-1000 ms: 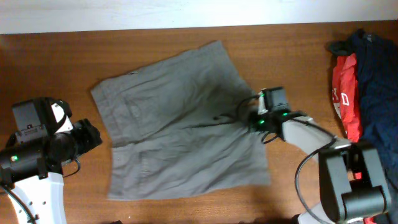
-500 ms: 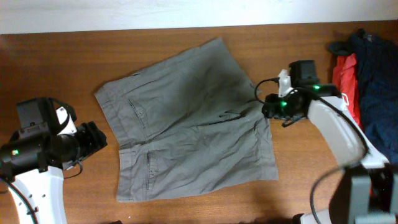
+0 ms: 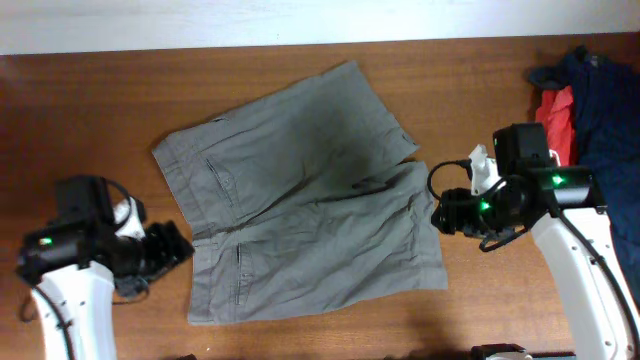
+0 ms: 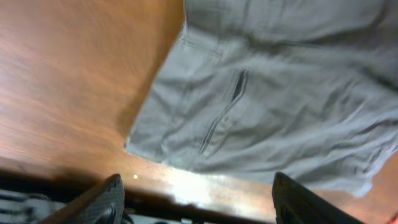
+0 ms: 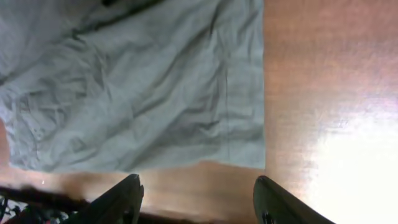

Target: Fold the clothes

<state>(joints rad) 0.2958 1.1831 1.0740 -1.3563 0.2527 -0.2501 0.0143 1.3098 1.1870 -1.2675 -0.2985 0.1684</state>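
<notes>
The shorts (image 3: 300, 210) need the near leg folded over the far leg next, so my right gripper will grab them by the near leg's hem corner (image 3: 437, 280).
The grey-olive shorts (image 3: 300, 210) lie spread flat on the middle of the wooden table (image 3: 90, 110), waistband to the left and both legs pointing right. My left gripper (image 3: 178, 250) hovers just off the waistband's near left corner, open and holding nothing. My right gripper (image 3: 441, 213) sits just right of the near leg's hem, open and empty too. In the left wrist view the shorts (image 4: 273, 99) fill the upper right, beyond the spread fingers (image 4: 106, 200) of the left gripper (image 4: 196, 205). The right wrist view shows a shorts leg (image 5: 137, 81) ahead of the empty right gripper (image 5: 199, 202).
A red garment (image 3: 553, 125) and navy-blue garments (image 3: 605, 120) are piled at the table's right edge, close behind my right arm. A white wall strip (image 3: 250, 20) runs along the table's far edge.
My right gripper let go of the shorts near the crotch, opened and drew back to the right. The left arm slid toward the table's front. The shorts shifted slightly right and settled flat.
</notes>
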